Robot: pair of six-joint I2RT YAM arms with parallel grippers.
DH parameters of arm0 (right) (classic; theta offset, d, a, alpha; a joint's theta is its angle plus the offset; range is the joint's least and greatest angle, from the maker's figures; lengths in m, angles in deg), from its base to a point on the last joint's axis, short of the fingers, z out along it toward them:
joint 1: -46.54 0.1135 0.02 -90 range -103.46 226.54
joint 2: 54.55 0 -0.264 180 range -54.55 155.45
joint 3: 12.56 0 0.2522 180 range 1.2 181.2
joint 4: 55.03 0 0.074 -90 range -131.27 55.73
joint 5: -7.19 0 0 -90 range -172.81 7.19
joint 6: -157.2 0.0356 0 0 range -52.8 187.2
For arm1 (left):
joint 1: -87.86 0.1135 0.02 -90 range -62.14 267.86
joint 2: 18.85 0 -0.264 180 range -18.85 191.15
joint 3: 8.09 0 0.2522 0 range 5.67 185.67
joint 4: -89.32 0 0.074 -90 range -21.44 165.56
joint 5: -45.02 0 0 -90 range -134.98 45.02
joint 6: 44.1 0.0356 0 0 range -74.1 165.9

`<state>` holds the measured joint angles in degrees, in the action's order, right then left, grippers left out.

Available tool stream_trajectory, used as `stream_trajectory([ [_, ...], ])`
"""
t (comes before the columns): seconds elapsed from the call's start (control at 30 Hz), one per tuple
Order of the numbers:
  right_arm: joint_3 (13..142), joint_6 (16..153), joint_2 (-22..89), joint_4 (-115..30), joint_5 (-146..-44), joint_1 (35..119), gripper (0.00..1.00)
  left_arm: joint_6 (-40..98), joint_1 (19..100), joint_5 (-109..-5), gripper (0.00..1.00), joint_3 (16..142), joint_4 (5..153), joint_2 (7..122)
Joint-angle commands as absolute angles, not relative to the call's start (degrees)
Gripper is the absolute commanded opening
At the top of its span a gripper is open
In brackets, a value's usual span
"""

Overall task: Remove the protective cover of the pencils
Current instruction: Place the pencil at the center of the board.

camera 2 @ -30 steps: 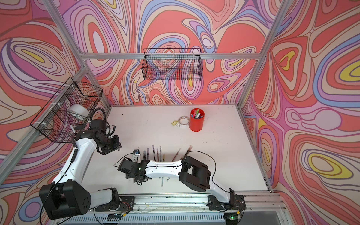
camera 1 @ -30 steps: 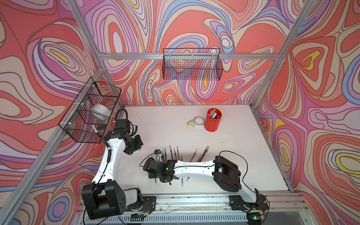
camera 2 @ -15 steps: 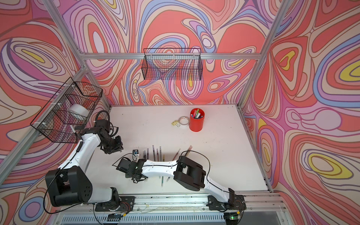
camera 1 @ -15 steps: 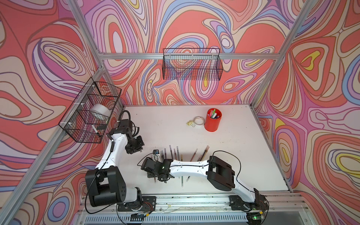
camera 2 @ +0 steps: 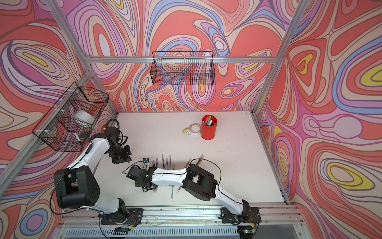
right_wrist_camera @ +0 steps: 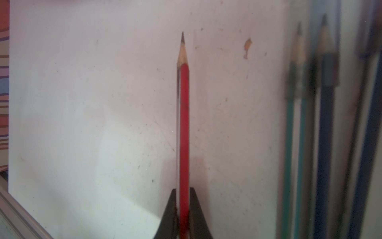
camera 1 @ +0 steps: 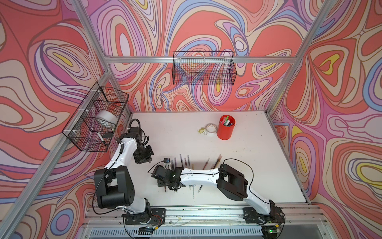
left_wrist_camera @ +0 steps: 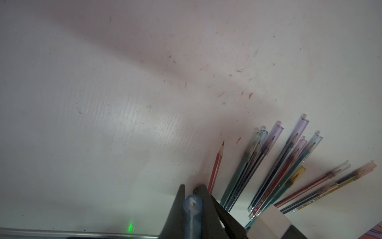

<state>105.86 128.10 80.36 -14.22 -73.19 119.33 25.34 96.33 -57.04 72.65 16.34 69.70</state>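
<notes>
I will keep holding the protective cover in my left gripper and should lower it about 8 cm before letting go, as its end hangs high above the tabletop next to the red pencil.
My left gripper (left_wrist_camera: 192, 189) is shut on a translucent blue protective cover (left_wrist_camera: 192, 207), which stands end-on between the fingers. My right gripper (right_wrist_camera: 183, 190) is shut on a red pencil (right_wrist_camera: 184, 124) whose sharpened tip is bare. That red pencil (left_wrist_camera: 217, 165) lies just beside the left fingers. Several more pencils (left_wrist_camera: 289, 157) fan out on the table, their tips inside clear tinted covers. In a top view the left gripper (camera 1: 144, 161) hangs left of the pencil row (camera 1: 188, 161). The right gripper (camera 1: 163, 175) sits at the row's left end.
A red cup (camera 1: 225, 130) of markers stands at the back, with a tape roll (camera 1: 210, 129) and yellow clips (camera 1: 201, 131) beside it. Wire baskets hang on the back wall (camera 1: 203, 68) and the left wall (camera 1: 95, 122).
The left arm has lowered its gripper straight down. The right arm's elbow has shifted left. Neither grip looks different.
</notes>
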Motion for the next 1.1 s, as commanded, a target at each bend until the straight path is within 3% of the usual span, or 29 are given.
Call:
stream_trajectory([
  [0.0,103.6,126.4,83.1,-14.6,-74.6,119.0,0.12,26.1,96.0,-53.4,0.00,77.2,13.0,73.1],
  [0.3,104.7,126.9,83.7,-10.6,-73.0,118.8,0.22,24.1,95.9,-56.7,0.00,74.6,17.1,74.5],
  [0.7,105.5,126.9,83.8,-9.6,-72.5,118.8,0.21,23.7,95.9,-55.7,0.00,76.7,15.8,81.1],
  [1.07,108.4,121.2,80.5,-14.1,-73.0,118.8,0.32,22.1,95.2,-55.3,0.00,79.4,15.9,87.5],
])
